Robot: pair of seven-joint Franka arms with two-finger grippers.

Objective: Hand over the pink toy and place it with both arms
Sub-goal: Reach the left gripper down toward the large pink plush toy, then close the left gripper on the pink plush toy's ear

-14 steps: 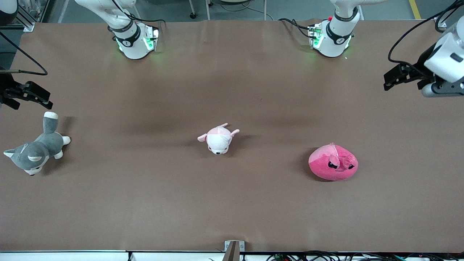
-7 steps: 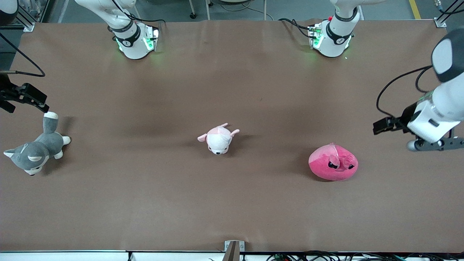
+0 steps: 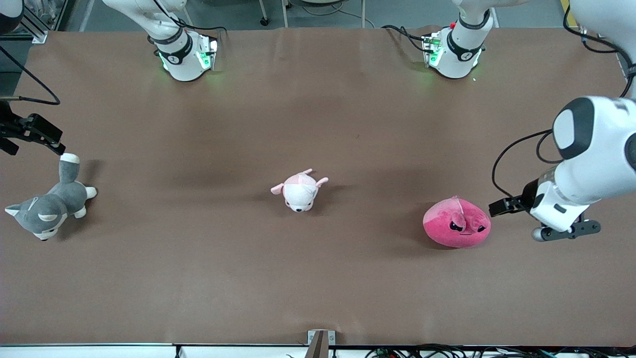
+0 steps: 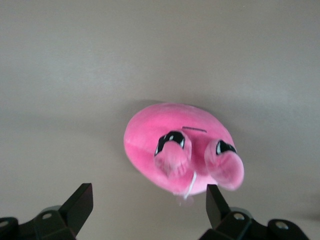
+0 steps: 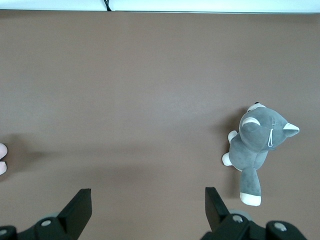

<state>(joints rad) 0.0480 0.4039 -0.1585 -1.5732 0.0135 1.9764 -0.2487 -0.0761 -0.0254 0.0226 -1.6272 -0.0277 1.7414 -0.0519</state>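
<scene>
Next, my left gripper picks up the toy by its floppy ear (image 4: 172,159), so the pink toy's round body (image 4: 155,127) stays free to hand over.
The pink toy (image 3: 457,223), a round hot-pink plush with black angry eyes, lies on the brown table toward the left arm's end. It fills the middle of the left wrist view (image 4: 170,135). My left gripper (image 3: 498,207) is open and empty, low beside the toy on the side toward the left arm's end of the table, not touching it; its fingers (image 4: 80,204) stand wide apart short of the toy. My right gripper (image 3: 42,135) is open and empty at the right arm's end, over the table by the grey dog's tail, and waits; its fingers (image 5: 80,205) are wide apart.
A small pale pink-and-white plush (image 3: 299,190) lies mid-table. A grey-and-white plush dog (image 3: 47,208) lies at the right arm's end, also in the right wrist view (image 5: 257,147). The arm bases (image 3: 184,54) stand along the table edge farthest from the front camera.
My left arm has swung down and inward, bringing its open gripper from high at the table's end to just beside the pink toy. My right gripper moved only slightly. The toys have not moved.
</scene>
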